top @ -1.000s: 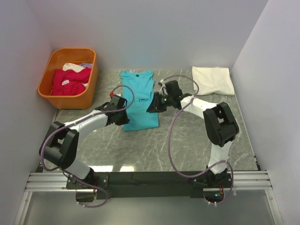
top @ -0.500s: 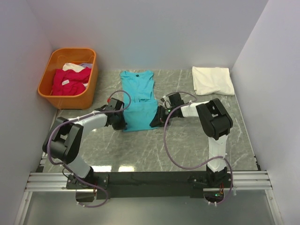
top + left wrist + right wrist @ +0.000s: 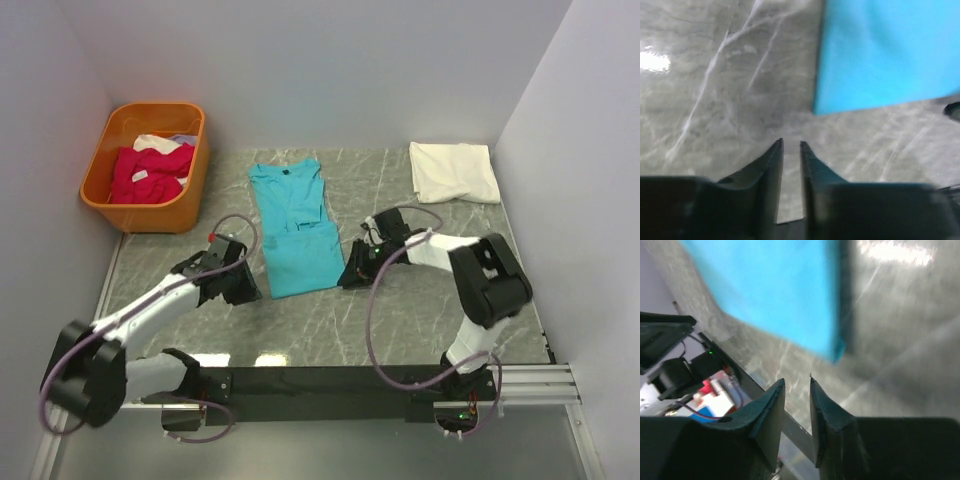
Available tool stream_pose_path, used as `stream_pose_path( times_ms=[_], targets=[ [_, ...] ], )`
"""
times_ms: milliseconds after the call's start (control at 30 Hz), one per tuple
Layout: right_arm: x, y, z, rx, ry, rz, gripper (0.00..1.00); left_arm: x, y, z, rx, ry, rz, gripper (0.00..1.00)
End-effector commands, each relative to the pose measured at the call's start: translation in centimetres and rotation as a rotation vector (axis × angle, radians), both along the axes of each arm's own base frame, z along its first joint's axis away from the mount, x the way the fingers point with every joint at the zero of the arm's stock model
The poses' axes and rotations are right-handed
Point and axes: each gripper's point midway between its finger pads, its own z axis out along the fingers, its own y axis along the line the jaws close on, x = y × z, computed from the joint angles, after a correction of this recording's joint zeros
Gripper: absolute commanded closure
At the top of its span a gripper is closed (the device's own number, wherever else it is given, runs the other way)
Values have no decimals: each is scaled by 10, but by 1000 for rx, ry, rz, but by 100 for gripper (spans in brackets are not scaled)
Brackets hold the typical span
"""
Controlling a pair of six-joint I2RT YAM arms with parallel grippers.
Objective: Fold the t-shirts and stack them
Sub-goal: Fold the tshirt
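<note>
The robot should next pinch the turquoise-teal t-shirt's near basket-side corner (image 3: 274, 295) (image 3: 817, 110) with its left gripper to fold the t-shirt. The t-shirt's other near corner is left for the right gripper.
The turquoise-teal t-shirt (image 3: 295, 228) lies flat on the marble table (image 3: 420, 320) as a long narrow strip, neck label at the far end. My left gripper (image 3: 248, 292) sits just off the shirt's near left corner, jaws slightly parted and empty. In the left wrist view the gripper (image 3: 791, 142) is over bare table, with the shirt (image 3: 880, 55) ahead. My right gripper (image 3: 350, 278) is just off the near right corner, jaws slightly parted and empty (image 3: 797, 379), the shirt (image 3: 775, 295) ahead. A folded white t-shirt (image 3: 455, 170) lies at the far right. Magenta-pink t-shirts (image 3: 148, 172) lie in the basket.
The orange plastic basket (image 3: 105, 150) stands at the far left against the wall. Grey walls close in the left, far and right sides. The metal rail (image 3: 320, 385) with the arm bases runs along the near edge.
Both grippers drew the teal shirt's near edge toward the arm bases, then let go and backed off its corners. The shirt now lies longer and flatter.
</note>
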Motion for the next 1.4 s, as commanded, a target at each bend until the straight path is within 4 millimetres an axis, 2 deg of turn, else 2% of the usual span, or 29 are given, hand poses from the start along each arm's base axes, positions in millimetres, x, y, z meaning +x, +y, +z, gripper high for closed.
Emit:
stream_pose_path(
  times_ms=[0,33,67,100,167,267,333,467,567,800,1067,1167,1267,1367],
  targets=[
    [4,-18,39,-99,-183,-14,65,-8,10,23,8,-38,69,59],
    [5,-20,46,-119,-210,-21,58,-8,9,25,-1,-40,76,51],
    [9,-28,49,-182,-245,-46,56,-9,6,28,-7,-47,68,44],
    [12,-32,60,-203,-295,-60,53,-9,3,30,-12,-47,67,33],
    [20,-45,66,-301,-353,-107,48,-4,0,32,7,-63,76,26],
    [27,-54,76,-377,-417,-147,47,3,-8,28,30,-48,77,25],
    [29,-63,73,-452,-434,-163,47,10,-11,23,60,-38,87,27],
    [30,-61,67,-501,-444,-149,47,32,-26,28,63,-71,93,37],
    [32,-56,63,-522,-453,-147,47,40,-33,21,97,-59,90,41],
    [36,-37,53,-557,-444,-103,44,29,-35,-21,230,59,41,42],
    [37,-13,33,-577,-394,-32,43,22,-33,-39,293,117,15,44],
    [34,-7,22,-595,-367,-8,43,17,-32,-44,309,139,4,52],
    [33,-4,13,-614,-348,5,43,15,-34,-50,307,155,-13,64],
    [32,-6,4,-641,-328,17,43,13,-35,-56,314,171,-20,87]
  ],
)
